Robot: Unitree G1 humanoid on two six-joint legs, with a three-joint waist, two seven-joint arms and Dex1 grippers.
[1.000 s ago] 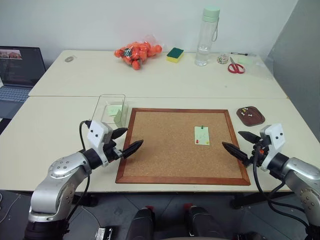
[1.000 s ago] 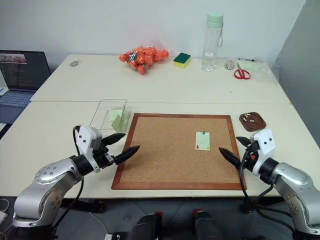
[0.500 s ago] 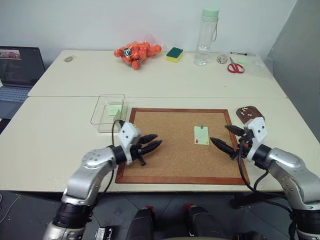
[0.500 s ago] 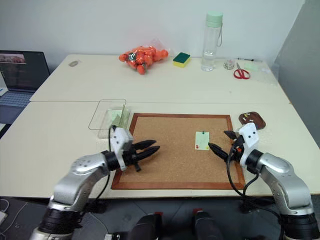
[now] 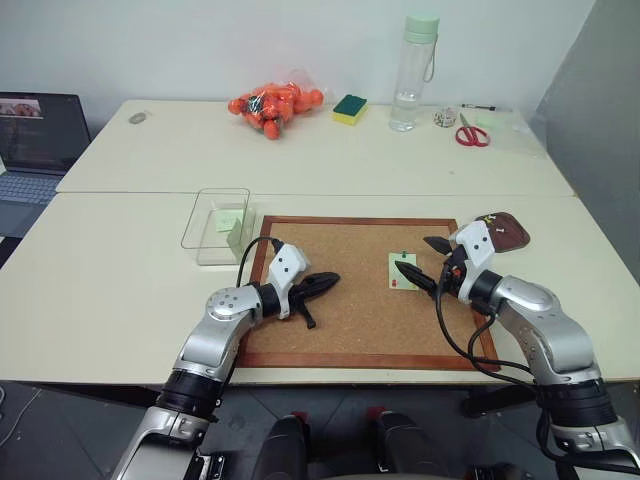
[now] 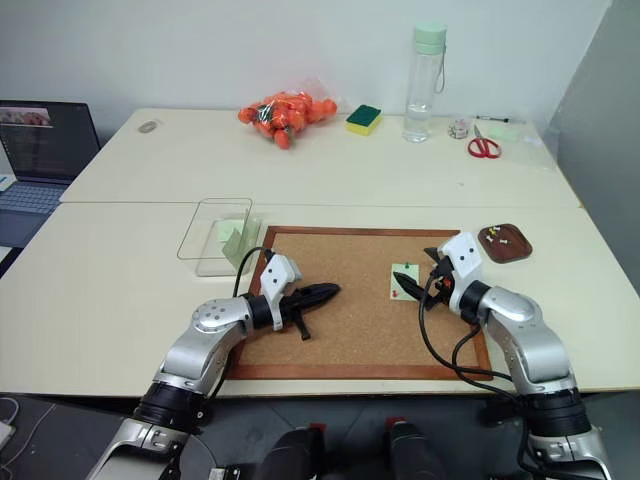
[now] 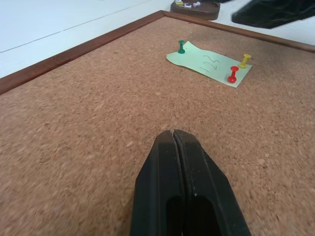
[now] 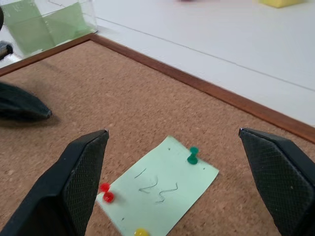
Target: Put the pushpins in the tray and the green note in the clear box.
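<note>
The head of the green pushpin [image 5: 404,253] is still below the fingers of my right gripper, which would miss it if they closed now, so I need to lower them first.
The pale green note [image 5: 404,271] lies on the corkboard [image 5: 330,320], held by a green pushpin [image 8: 193,155] at one end and a red pushpin [image 8: 107,193] and a yellow pushpin [image 8: 141,232] at the other. My right gripper [image 5: 415,256] hangs open just above the note, one finger on each side of it. My left gripper [image 5: 333,279] is shut and empty, low over the board's left half, pointing toward the note. The dark brown tray [image 5: 520,237] sits off the board's right corner with small pins in it. The clear box [image 5: 215,191] stands off the left corner, holding green slips.
On the far table are a bag of orange pieces [image 5: 272,105], a green-and-yellow sponge [image 5: 350,108], a tall clear bottle [image 5: 415,70] and red scissors [image 5: 472,132]. A laptop [image 5: 35,140] stands at the far left.
My left gripper closed and swung right from the board's left edge to over the cork. My right gripper, still open, moved left from the right edge to straddle the note.
</note>
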